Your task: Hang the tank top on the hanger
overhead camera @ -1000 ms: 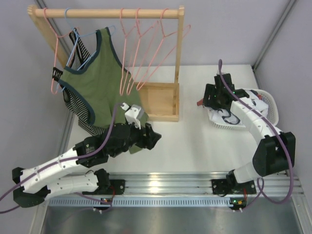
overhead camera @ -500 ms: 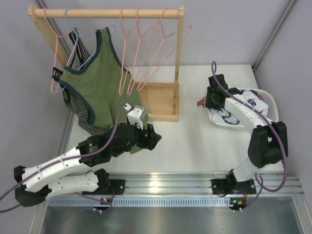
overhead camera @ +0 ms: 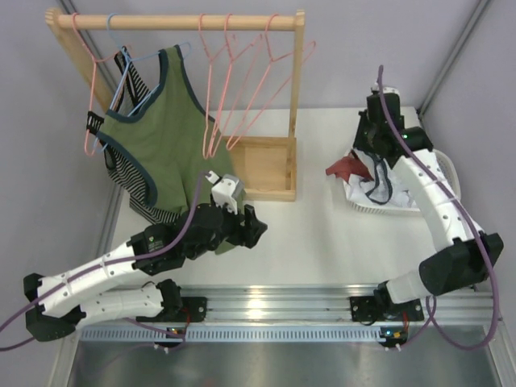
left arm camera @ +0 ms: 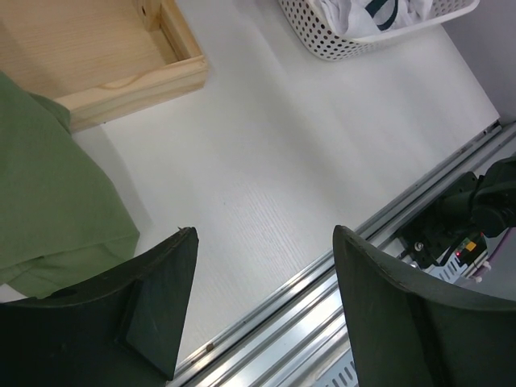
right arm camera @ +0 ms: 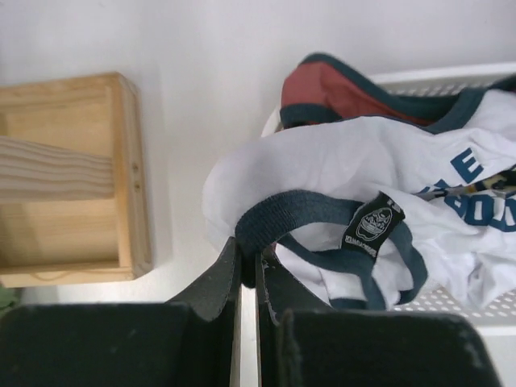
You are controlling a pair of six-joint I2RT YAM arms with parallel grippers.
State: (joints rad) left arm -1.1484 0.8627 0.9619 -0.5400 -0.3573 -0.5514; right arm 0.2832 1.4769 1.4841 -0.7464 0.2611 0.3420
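Note:
I need to pick up the tank top next with my left gripper by its navy trim (overhead camera: 389, 186) (left arm camera: 393, 14), across the label from my right gripper, to spread it for hanging.
The white tank top (right arm camera: 339, 165) with navy trim lies bunched in the white basket (overhead camera: 439, 161) at the right. My right gripper (right arm camera: 248, 260) is shut on a loop of its navy trim, and the white fabric (overhead camera: 372, 184) hangs below the gripper (overhead camera: 373, 158). Several pink wire hangers (overhead camera: 224, 89) hang from the wooden rail at the back; which one is the task's hanger I cannot tell. My left gripper (left arm camera: 262, 235) stands open over bare table near the front rail, holding nothing; it shows left of centre (overhead camera: 255, 230) from above.
An olive green tank top (overhead camera: 161, 137) and a striped garment hang at the rack's left, beside a light blue hanger (overhead camera: 153, 60). The rack's wooden base (overhead camera: 266, 165) sits mid-table. A red garment (right arm camera: 339, 93) drapes over the basket's rim (right arm camera: 451, 302).
My right gripper closed on the tank top's navy trim and rose toward the back right, pulling fabric up out of the basket. The left arm stayed put.

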